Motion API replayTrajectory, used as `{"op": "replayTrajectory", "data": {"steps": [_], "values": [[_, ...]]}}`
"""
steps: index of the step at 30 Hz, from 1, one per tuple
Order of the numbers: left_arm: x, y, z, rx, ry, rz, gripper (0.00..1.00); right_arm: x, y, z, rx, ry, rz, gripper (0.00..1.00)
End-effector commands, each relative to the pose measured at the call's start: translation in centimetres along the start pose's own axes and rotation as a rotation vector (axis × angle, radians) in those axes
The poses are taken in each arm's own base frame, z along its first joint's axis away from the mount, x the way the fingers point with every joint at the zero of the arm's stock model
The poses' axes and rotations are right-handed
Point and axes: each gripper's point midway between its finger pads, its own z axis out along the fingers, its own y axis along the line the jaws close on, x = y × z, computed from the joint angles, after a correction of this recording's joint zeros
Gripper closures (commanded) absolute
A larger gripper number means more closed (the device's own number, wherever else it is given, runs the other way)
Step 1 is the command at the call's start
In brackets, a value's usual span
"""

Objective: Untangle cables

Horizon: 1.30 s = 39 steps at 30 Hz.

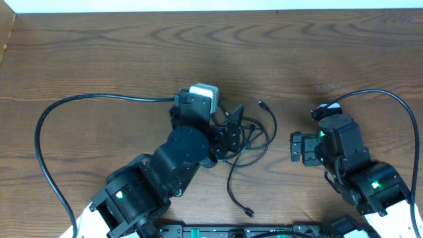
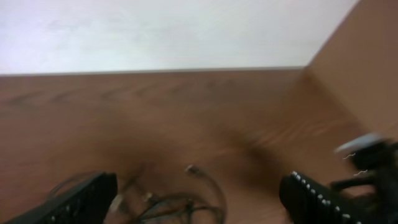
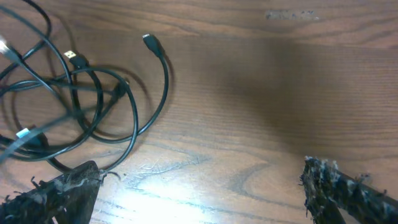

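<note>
I should reach one thin black cord with my right gripper and grab it along its looped length. Its plug ends then stay free, to untangle the cables.
The cables point(image 1: 250, 140) are thin black cords lying in tangled loops on the wooden table, with one plug end at the far side point(image 1: 262, 104) and one loose tail running to the near edge point(image 1: 249, 212). My left gripper point(image 1: 232, 132) is open and sits over the left part of the tangle; in the left wrist view point(image 2: 198, 193) the cords point(image 2: 180, 205) lie blurred between its fingers. My right gripper point(image 1: 294, 147) is open and empty to the right of the tangle. In the right wrist view point(image 3: 199, 186) the cables point(image 3: 81, 93) lie up left, with a blue-tipped plug point(image 3: 23, 133).
A white block point(image 1: 205, 94) sits on the left wrist. A thick black arm cable point(image 1: 53, 132) loops across the left of the table, another point(image 1: 410, 132) at the right. Bare wooden table point(image 1: 132, 53) stretches behind both arms to the far edge.
</note>
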Motion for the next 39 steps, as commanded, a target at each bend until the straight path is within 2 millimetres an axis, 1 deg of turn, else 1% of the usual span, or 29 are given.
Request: {"op": "replayTrajectory", "data": {"steps": [1, 5, 10, 14, 19, 24, 28, 31, 35, 36, 37, 38, 39], "values": [[-0.6, 2.1, -1.0, -0.100, -0.011, 0.033, 0.12, -0.2, -0.3, -0.1, 0.010, -0.012, 0.019, 0.01], [2.5, 4.4, -1.5, -0.201, 0.109, 0.084, 0.12, -0.1, 1.2, 0.2, -0.067, 0.011, 0.019, 0.01], [5.8, 8.1, -3.2, -0.373, 0.226, 0.013, 0.11, 0.4, 3.7, 1.4, -0.183, 0.076, 0.016, 0.01], [7.4, 9.3, -4.2, -0.427, 0.290, 0.006, 0.11, 0.7, 5.0, 3.0, -0.227, 0.135, 0.013, 0.01], [8.0, 9.5, -4.4, -0.435, 0.319, 0.013, 0.11, 0.6, 6.1, 5.5, -0.250, 0.173, 0.013, 0.01], [8.2, 9.6, -4.5, -0.435, 0.327, 0.016, 0.10, -0.3, 7.6, 7.6, -0.301, 0.162, 0.012, 0.01], [8.2, 9.6, -4.5, -0.435, 0.327, 0.016, 0.10, -0.9, 8.7, 9.4, -0.342, 0.156, 0.010, 0.03], [8.2, 9.6, -4.5, -0.435, 0.327, 0.016, 0.10, -0.7, 9.3, 11.1, -0.354, 0.173, 0.006, 0.04], [8.2, 9.6, -4.5, -0.435, 0.328, 0.016, 0.10, 0.3, 10.0, 13.4, -0.372, 0.221, 0.008, 0.05], [8.2, 9.6, -4.5, -0.435, 0.327, 0.016, 0.10, 0.5, 10.3, 14.0, -0.383, 0.231, 0.009, 0.06], [8.2, 9.6, -4.5, -0.435, 0.328, 0.016, 0.10, 0.8, 10.6, 14.5, -0.397, 0.242, 0.011, 0.10], [8.2, 9.6, -4.5, -0.435, 0.327, 0.016, 0.10, 1.0, 11.0, 15.0, -0.416, 0.253, 0.012, 0.18], [8.2, 9.6, -4.5, -0.435, 0.327, 0.016, 0.10, 1.3, 11.4, 15.4, -0.436, 0.262, 0.014, 0.31]]}}
